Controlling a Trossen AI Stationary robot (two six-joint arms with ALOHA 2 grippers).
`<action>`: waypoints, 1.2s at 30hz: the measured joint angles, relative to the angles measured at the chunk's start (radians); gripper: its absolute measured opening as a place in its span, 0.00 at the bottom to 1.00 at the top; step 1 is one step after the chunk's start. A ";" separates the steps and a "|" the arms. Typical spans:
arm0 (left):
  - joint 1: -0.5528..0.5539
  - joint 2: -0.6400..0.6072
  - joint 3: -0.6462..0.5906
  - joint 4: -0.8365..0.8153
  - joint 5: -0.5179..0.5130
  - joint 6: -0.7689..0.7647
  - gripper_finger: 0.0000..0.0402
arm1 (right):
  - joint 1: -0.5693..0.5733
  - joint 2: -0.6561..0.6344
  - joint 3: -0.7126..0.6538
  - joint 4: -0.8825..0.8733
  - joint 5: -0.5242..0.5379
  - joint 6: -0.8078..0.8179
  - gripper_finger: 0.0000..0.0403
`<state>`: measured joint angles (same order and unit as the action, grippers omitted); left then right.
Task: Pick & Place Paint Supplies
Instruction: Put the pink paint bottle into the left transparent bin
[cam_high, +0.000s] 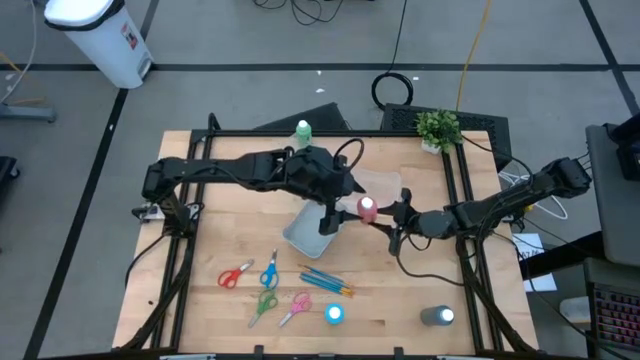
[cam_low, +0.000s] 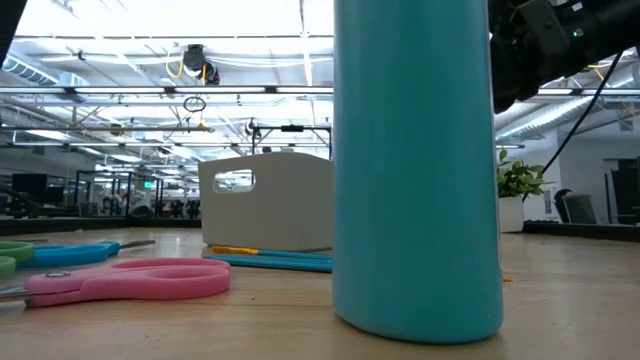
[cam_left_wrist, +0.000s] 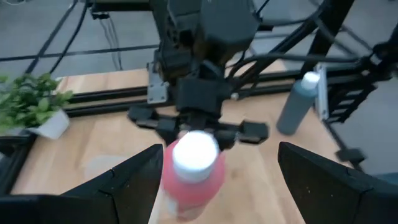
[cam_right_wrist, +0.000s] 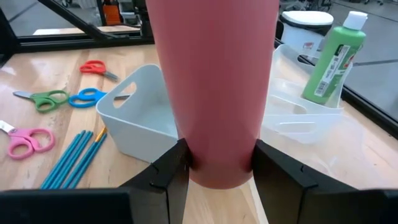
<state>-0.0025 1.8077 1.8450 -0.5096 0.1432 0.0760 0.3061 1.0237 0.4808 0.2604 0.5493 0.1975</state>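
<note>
I should next grab the red paint bottle by its capped upper end (cam_high: 367, 205) with my left gripper. The bottle then goes into the clear tub.
A red bottle (cam_high: 368, 208) with a white cap hangs upright above the table's middle, and my right gripper (cam_right_wrist: 217, 168), reaching in from the right, is shut on it. My left gripper (cam_left_wrist: 217, 183) reaches in from the left and is open. Its two fingers stand on either side of the bottle (cam_left_wrist: 193, 171) near the cap; whether one touches it I cannot tell. On the near half of the table lie red (cam_high: 235, 277), blue (cam_high: 268, 272), green (cam_high: 263, 305) and pink scissors (cam_high: 296, 308), blue brushes (cam_high: 325, 283), a light blue bottle (cam_high: 334, 314) and a grey bottle (cam_high: 438, 317). A green bottle (cam_high: 303, 130) stands at the far edge. My right gripper pinches the red bottle's lower body (cam_right_wrist: 214, 155) between its two fingers, close above the bottle's bottom. The fingers (cam_right_wrist: 171, 177) come nearly level from the table's right. The bottle stands upright in the hold, cap up, lifted clear of the table.
A white tub (cam_high: 310, 232) sits just left of and below the held bottle, and a clear tub (cam_high: 378, 185) lies behind it. A small potted plant (cam_high: 437, 128) stands at the far right corner. The light blue bottle (cam_low: 415, 170) fills much of the low view.
</note>
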 joint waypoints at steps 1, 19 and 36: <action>-0.001 0.002 0.000 -0.006 -0.001 -0.005 0.79 | 0.000 0.000 0.000 0.000 0.000 0.000 0.36; 0.014 0.056 0.162 -0.215 -0.048 0.013 0.79 | 0.000 0.000 0.000 -0.016 0.000 0.000 0.36; 0.013 0.139 0.161 -0.208 -0.047 0.005 0.66 | 0.000 0.000 -0.001 -0.048 0.000 0.000 0.36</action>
<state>0.0109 1.9465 2.0060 -0.7174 0.0959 0.0807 0.3061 1.0237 0.4797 0.2121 0.5491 0.1978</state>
